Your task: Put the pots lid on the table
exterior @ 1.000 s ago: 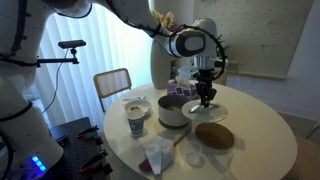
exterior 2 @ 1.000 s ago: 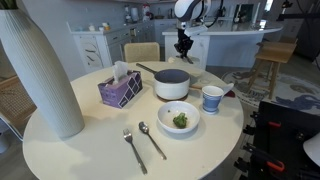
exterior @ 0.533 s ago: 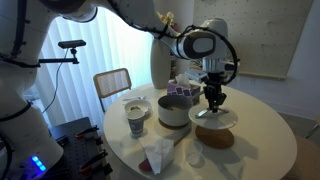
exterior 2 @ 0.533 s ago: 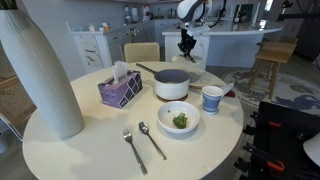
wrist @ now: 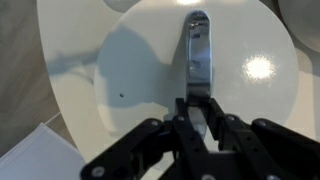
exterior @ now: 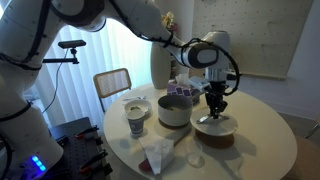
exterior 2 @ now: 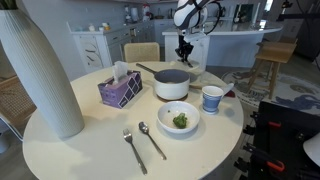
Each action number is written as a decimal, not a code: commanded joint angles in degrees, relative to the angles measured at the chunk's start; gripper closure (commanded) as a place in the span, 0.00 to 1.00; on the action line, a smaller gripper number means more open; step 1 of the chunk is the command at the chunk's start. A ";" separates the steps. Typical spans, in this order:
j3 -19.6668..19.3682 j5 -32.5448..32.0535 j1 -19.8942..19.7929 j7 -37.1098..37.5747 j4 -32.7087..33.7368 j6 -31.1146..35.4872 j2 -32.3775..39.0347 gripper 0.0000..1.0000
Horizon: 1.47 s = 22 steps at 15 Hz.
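Observation:
The lid stays held in my gripper for now until its rim meets the tabletop, since the lid's lower edge hovers above its brown shadow there.
My gripper (exterior: 215, 103) is shut on the small silver handle (wrist: 197, 55) of the round pale lid (exterior: 215, 124). It holds the lid low over the lid's brown round shadow on the table (exterior: 214, 138), to one side of the open cream-white pot (exterior: 174, 110). The lid does not touch the table yet. In the wrist view the lid (wrist: 240, 90) fills most of the frame, with my gripper (wrist: 197, 105) clamped on the handle's near end. In an exterior view the pot (exterior 2: 171, 84) stands on the white round table (exterior 2: 90, 140) and my gripper (exterior 2: 183, 47) is behind it.
Around the pot stand a purple tissue box (exterior 2: 120, 89), a tall white vase (exterior 2: 40, 70), a cup (exterior 2: 212, 98), a bowl of greens (exterior 2: 179, 119), and a fork and spoon (exterior 2: 143, 127). A small clear dish (exterior: 196, 158) and a napkin (exterior: 158, 153) lie near the lid's shadow. A chair (exterior: 113, 83) stands behind the table.
My gripper has carried the lid sideways away from the pot and lowered it over the brown round shadow. The pot now stands open.

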 commanded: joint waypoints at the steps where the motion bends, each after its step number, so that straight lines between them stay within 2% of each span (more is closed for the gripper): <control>1: -0.20 0.88 0.61 1.14 5.19 -0.75 3.17 0.94; 14: 0.26 1.47 0.18 2.03 15.88 -2.61 13.59 0.94; 22: 1.38 4.60 -0.67 2.02 20.93 -5.56 17.84 0.94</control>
